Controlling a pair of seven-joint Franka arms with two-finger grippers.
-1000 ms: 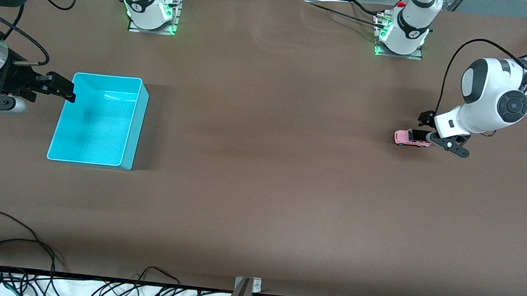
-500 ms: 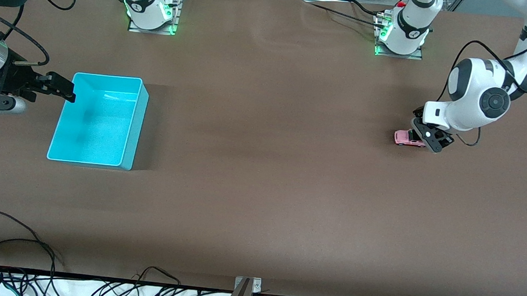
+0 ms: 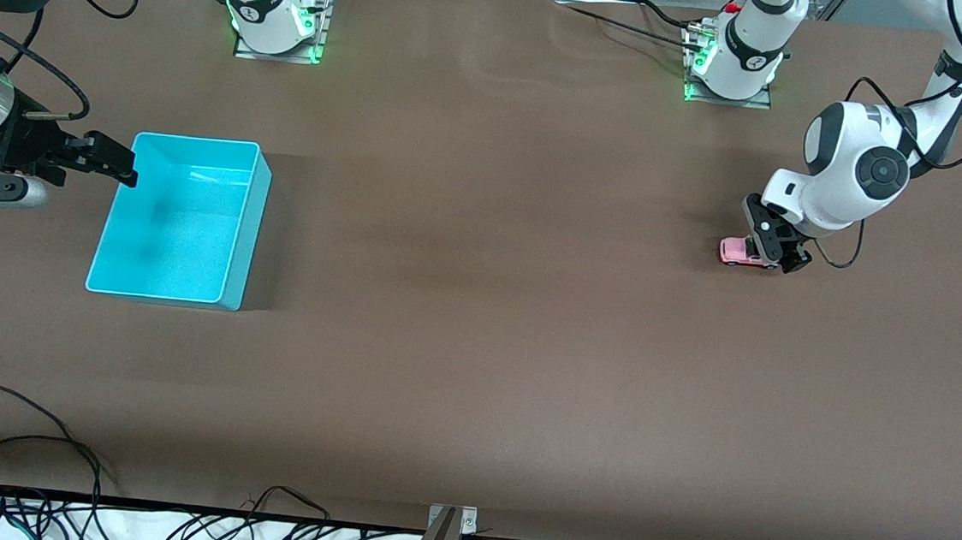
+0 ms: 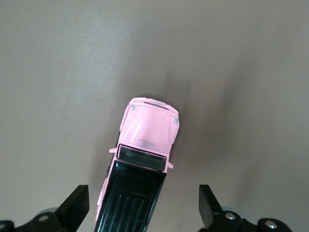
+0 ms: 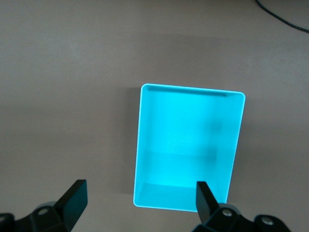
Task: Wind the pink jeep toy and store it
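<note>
The pink jeep toy (image 4: 147, 125) needs to be wound for storing, so my left gripper will grab it by its black roof (image 4: 130, 195) next.
The pink jeep toy (image 3: 742, 252) stands on the brown table at the left arm's end. Its pink hood and black roof (image 4: 137, 191) show in the left wrist view. My left gripper (image 3: 775, 242) hangs low over the jeep's rear, open. In the left wrist view the left gripper (image 4: 141, 210) has one finger on each side of the black roof, clear of it. At the right arm's end of the table, my right gripper (image 3: 112, 164) hovers open beside the rim of the turquoise bin (image 3: 199, 141). The bin's rim (image 5: 190, 89) lies beneath the right gripper (image 5: 140, 200). Nothing lies in the bin.
Both arm bases (image 3: 273, 18) (image 3: 734, 58) stand along the table's edge farthest from the front camera. Loose cables (image 3: 17, 491) and a metal bracket (image 3: 451, 521) lie at the edge nearest that camera. Bare brown table (image 3: 483, 244) stretches between bin and jeep.
The left arm has swung in toward the jeep, and its gripper has moved from beside the jeep's rear to over it. The right arm and bin have not moved.
</note>
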